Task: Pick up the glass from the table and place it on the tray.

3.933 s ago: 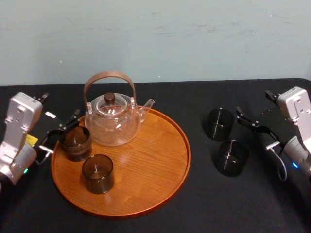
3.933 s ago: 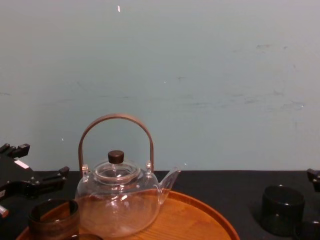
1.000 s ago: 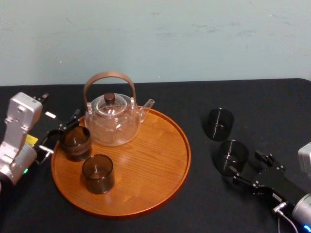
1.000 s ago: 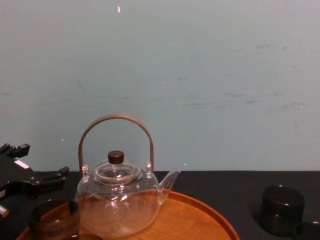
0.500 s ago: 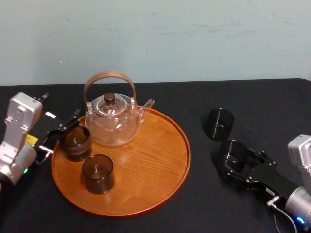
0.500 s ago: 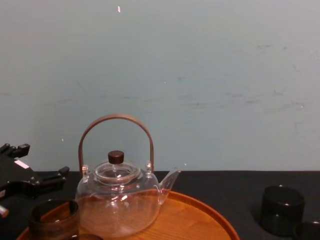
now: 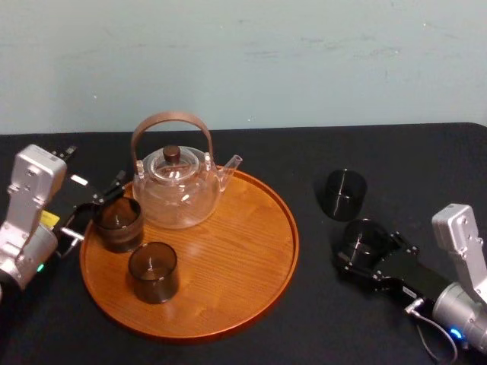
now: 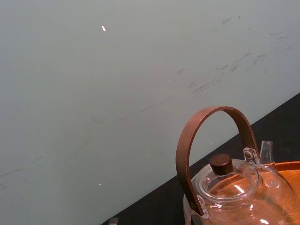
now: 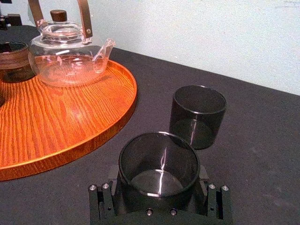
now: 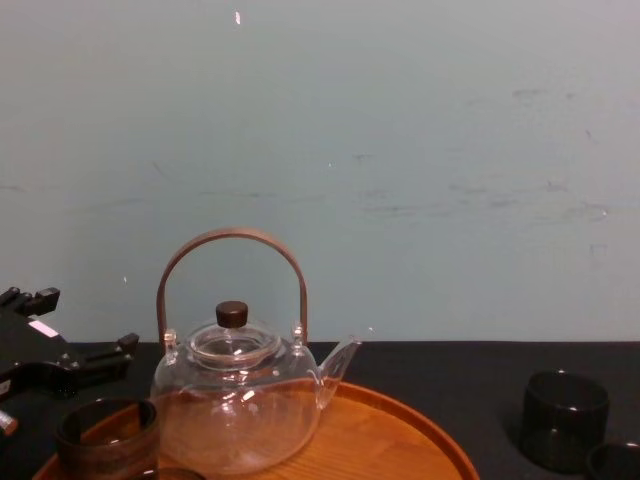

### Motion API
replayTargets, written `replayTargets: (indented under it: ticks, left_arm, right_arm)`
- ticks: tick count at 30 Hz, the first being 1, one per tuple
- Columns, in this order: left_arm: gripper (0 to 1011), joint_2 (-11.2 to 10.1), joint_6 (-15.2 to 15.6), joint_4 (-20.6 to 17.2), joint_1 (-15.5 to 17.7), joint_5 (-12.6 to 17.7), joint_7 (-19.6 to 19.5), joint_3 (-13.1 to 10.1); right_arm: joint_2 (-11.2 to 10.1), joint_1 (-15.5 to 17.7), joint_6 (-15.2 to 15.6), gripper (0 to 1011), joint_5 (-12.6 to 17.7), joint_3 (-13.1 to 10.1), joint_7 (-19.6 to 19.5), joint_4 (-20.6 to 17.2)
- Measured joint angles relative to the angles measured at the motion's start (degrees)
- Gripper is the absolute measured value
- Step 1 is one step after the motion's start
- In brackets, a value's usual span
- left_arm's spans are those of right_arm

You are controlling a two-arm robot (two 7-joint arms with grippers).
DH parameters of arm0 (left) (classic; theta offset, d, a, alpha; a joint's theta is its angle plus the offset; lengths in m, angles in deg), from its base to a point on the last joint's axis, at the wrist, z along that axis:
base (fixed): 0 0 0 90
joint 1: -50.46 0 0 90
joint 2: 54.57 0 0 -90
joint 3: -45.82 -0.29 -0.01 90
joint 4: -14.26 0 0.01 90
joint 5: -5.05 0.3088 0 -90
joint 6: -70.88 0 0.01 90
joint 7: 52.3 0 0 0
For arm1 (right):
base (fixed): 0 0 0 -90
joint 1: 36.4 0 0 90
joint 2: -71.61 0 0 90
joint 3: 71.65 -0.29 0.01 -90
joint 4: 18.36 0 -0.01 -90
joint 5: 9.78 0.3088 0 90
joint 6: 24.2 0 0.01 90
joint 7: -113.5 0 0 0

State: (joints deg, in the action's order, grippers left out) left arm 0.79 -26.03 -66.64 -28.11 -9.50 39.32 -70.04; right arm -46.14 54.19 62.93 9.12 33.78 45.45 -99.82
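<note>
The nearer glass should go on the wooden tray, so my right gripper needs to grab it by its round side [image 9: 158,199] next.
Two dark smoky glasses stand on the black table right of the tray [image 7: 228,304]. The nearer glass [image 7: 364,239] sits between the fingers of my right gripper [image 7: 370,253], which is open around it, low at the table. In the right wrist view this glass [image 9: 159,164] stands upright between the fingers [image 9: 111,174], and the second glass [image 9: 197,115] is just beyond it. The round orange-brown tray [image 9: 56,126] lies to the left. My left gripper [image 7: 95,205] is open beside the tray's left edge.
On the tray stand a glass teapot [image 7: 175,190] with a brown arched handle and two brown glasses [image 7: 118,223] [image 7: 153,271]. The tray's right half is bare wood. A pale wall closes off the table's far side. The chest view shows the far dark glass [image 10: 565,415].
My right gripper has come down from above the table's right side until its fingers flank the nearer dark glass. The glass stays on the table. The left arm has not moved.
</note>
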Motion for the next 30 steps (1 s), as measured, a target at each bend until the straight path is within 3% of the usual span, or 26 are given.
replayTargets:
  ticks: [8, 18, 23, 30]
  left_arm:
    - [1001, 0.00, 0.00, 0.00, 0.00, 0.00, -0.01, 0.00]
    - [1001, 0.00, 0.00, 0.00, 0.00, 0.00, 0.00, 0.00]
    - [1001, 0.00, 0.00, 0.00, 0.00, 0.00, 0.00, 0.00]
    - [1001, 0.00, 0.00, 0.00, 0.00, 0.00, 0.00, 0.00]
  right_arm:
    - [1.84, -2.40, 0.03, 1002, -0.90, 0.37, 0.94, 2.98]
    - [1.58, -2.13, -0.05, 999, -0.89, 0.37, 0.88, 2.67]
    - [1.53, -2.05, -0.10, 907, -0.89, 0.37, 0.86, 2.57]
    - [1.48, -2.00, -0.13, 905, -0.89, 0.37, 0.83, 2.49]
